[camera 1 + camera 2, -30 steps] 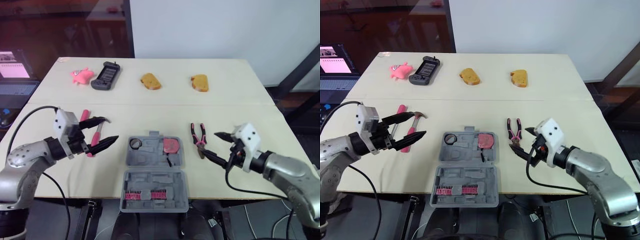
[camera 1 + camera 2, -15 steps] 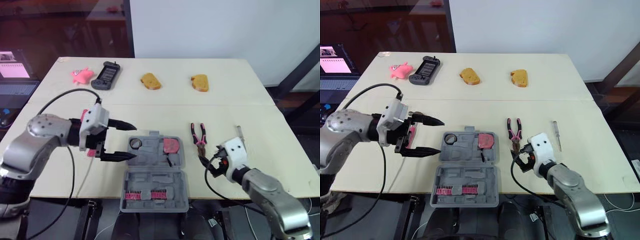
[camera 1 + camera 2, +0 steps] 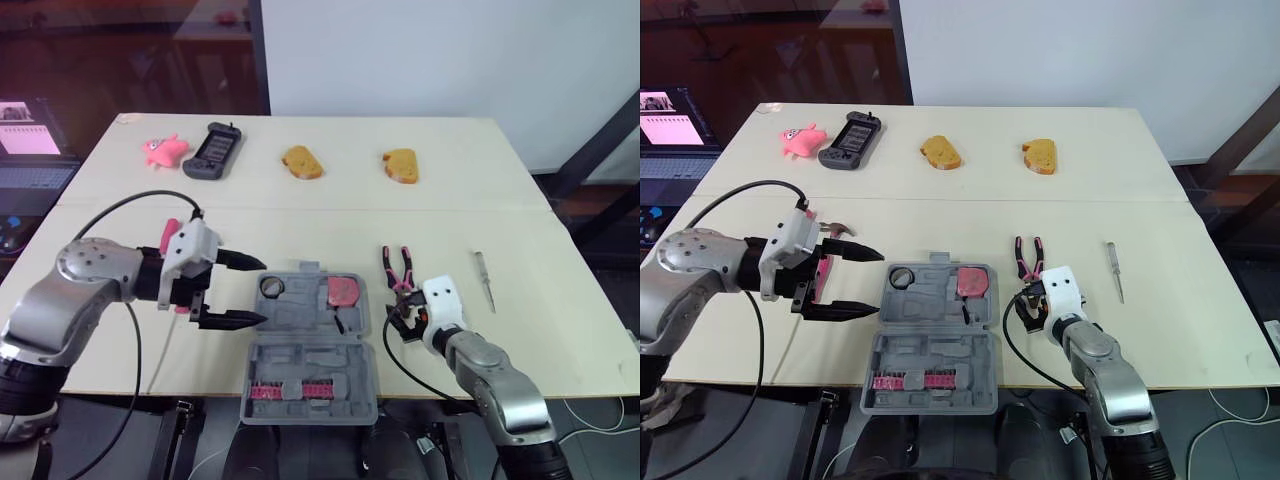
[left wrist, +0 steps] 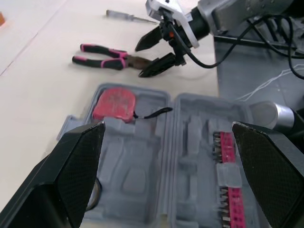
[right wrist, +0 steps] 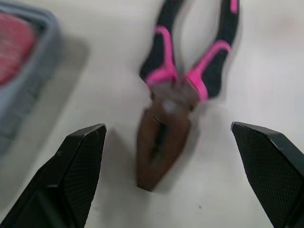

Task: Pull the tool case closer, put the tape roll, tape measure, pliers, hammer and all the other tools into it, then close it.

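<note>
I need to put the pink-and-black pliers into the grey tool case (image 5: pixel 28 80), so I should next grab the pliers with my right gripper by their metal head (image 5: pixel 161 137).
The grey tool case (image 3: pixel 308 345) lies open at the table's front edge. In it are a tape roll (image 3: pixel 270 287), a pink tape measure (image 3: pixel 343 291) and a pink strip of bits (image 3: pixel 288 390). My left gripper (image 3: pixel 255 290) is open, its tips at the case's left edge. Behind it lies the pink-handled hammer (image 3: pixel 839 230). The pink and black pliers (image 3: pixel 398 270) lie right of the case. My right gripper (image 3: pixel 400 322) is open just in front of the pliers' head (image 5: pixel 164 123). A screwdriver (image 3: pixel 485 280) lies farther right.
At the back of the table stand a pink toy (image 3: pixel 163 150), a black handheld device (image 3: pixel 211 152) and two bread pieces (image 3: pixel 300 162) (image 3: pixel 400 165). A laptop (image 3: pixel 30 150) sits off the table's left side. The case's lid half hangs near the front edge.
My left gripper has swung right, from beside the hammer to the case's left edge. My right gripper has drawn in toward the pliers' head, uncovering the screwdriver. Both have stayed open.
</note>
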